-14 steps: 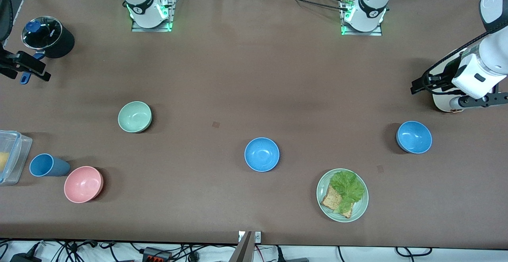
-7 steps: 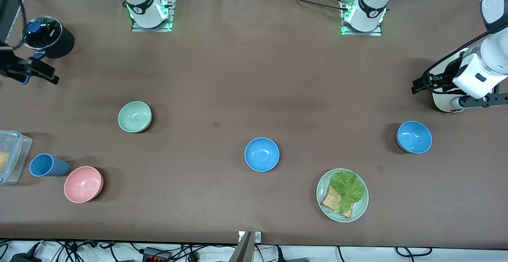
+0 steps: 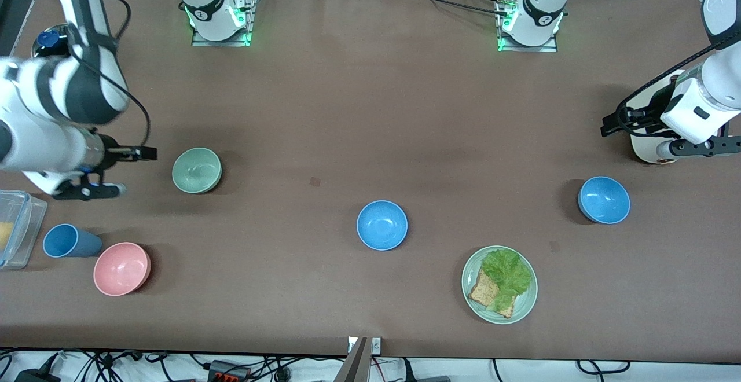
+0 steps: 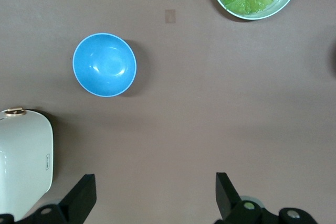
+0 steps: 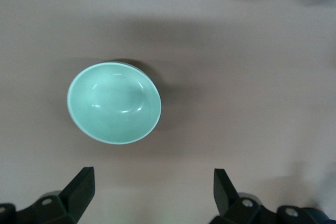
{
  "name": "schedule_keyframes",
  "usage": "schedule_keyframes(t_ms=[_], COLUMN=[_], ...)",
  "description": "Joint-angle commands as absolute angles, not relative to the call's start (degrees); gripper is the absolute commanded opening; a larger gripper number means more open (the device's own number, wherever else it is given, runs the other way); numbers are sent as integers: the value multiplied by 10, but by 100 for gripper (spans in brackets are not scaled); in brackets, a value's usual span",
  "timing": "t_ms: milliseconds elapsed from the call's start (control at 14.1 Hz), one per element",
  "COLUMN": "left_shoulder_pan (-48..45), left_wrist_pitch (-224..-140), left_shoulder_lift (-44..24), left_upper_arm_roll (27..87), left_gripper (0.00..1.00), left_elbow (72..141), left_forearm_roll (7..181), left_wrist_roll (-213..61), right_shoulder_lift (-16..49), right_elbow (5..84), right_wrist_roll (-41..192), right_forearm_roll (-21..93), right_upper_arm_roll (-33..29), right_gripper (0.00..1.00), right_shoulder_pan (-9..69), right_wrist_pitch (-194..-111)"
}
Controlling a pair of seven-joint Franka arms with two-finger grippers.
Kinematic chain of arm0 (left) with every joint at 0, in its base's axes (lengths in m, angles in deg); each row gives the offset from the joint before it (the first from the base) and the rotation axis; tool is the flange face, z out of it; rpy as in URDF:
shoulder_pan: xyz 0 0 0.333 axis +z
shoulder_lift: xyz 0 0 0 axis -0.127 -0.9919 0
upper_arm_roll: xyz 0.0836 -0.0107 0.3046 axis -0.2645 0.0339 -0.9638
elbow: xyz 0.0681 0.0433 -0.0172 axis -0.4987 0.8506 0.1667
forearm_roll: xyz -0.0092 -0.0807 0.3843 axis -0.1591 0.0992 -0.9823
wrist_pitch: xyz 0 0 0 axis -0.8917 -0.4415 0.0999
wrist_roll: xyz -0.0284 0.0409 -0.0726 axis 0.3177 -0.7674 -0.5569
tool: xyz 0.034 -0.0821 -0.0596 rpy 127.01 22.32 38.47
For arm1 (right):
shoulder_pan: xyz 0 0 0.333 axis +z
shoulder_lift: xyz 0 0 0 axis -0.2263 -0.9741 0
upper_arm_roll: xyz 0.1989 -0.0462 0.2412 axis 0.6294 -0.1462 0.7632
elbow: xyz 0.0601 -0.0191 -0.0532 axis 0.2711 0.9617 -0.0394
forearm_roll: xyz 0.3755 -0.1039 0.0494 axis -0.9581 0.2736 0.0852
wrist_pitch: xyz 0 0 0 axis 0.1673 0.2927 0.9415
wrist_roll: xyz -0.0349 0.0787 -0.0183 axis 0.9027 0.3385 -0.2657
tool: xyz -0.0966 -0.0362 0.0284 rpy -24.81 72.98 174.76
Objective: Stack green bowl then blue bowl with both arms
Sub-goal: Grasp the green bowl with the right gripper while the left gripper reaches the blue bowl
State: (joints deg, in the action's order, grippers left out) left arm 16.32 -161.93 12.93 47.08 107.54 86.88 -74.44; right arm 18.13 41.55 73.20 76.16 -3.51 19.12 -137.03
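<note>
The right gripper takes hold of the green bowl by its rim (image 3: 219, 173) (image 5: 152, 124) next, to stack it.
The green bowl (image 3: 197, 170) sits upright on the table toward the right arm's end; it also shows in the right wrist view (image 5: 114, 103). My right gripper (image 3: 138, 171) (image 5: 152, 179) is open and empty, above the table just beside the green bowl, apart from it. One blue bowl (image 3: 382, 225) sits mid-table. A second blue bowl (image 3: 604, 199) (image 4: 104, 64) sits toward the left arm's end. My left gripper (image 3: 620, 122) (image 4: 155, 182) is open and empty over bare table, farther from the front camera than that second bowl.
A green plate (image 3: 524, 304) (image 4: 286, 3) with lettuce and bread is near the front edge. A white rounded object (image 3: 645, 151) (image 4: 23, 166) lies under the left arm. A pink bowl (image 3: 121, 268), a blue cup (image 3: 69, 241) and a clear container (image 3: 14, 228) stand at the right arm's end.
The right arm has swung in from the table's end and its gripper is now beside the green bowl. The left arm has hardly moved. No bowl has moved.
</note>
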Motion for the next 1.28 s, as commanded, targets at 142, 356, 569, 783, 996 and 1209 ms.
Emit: schedule_keyframes(t_ms=[142, 356, 569, 783, 996, 1209], left_shoulder_pan=[216, 228, 259, 272, 276, 274], left_wrist_pitch=[-1658, -1693, -1773, -1839, -1848, -1850], left_shoulder_lift=[89, 55, -17, -87, -146, -164], left_upper_arm_roll=[469, 469, 466, 466, 466, 466], left_gripper=[100, 100, 100, 100, 100, 100], left_elbow=[1076, 1075, 1070, 1066, 1031, 1020], left_forearm_roll=[878, 870, 858, 845, 824, 822], left_wrist_roll=[-720, -708, -643, -610, -606, -598], right_shoulder_lift=[114, 88, 80, 78, 71, 61], right_elbow=[415, 421, 448, 459, 459, 461], right_wrist_roll=[741, 740, 740, 740, 740, 740], right_forearm_roll=[765, 760, 712, 712, 711, 683], right_upper_arm_roll=[-34, -34, -34, -34, -34, -34], right_gripper=[100, 100, 94, 77, 63, 60], right_shoulder_pan=[184, 183, 174, 173, 164, 164], right_wrist_pitch=[-1414, -1441, -1474, -1477, -1479, -1479])
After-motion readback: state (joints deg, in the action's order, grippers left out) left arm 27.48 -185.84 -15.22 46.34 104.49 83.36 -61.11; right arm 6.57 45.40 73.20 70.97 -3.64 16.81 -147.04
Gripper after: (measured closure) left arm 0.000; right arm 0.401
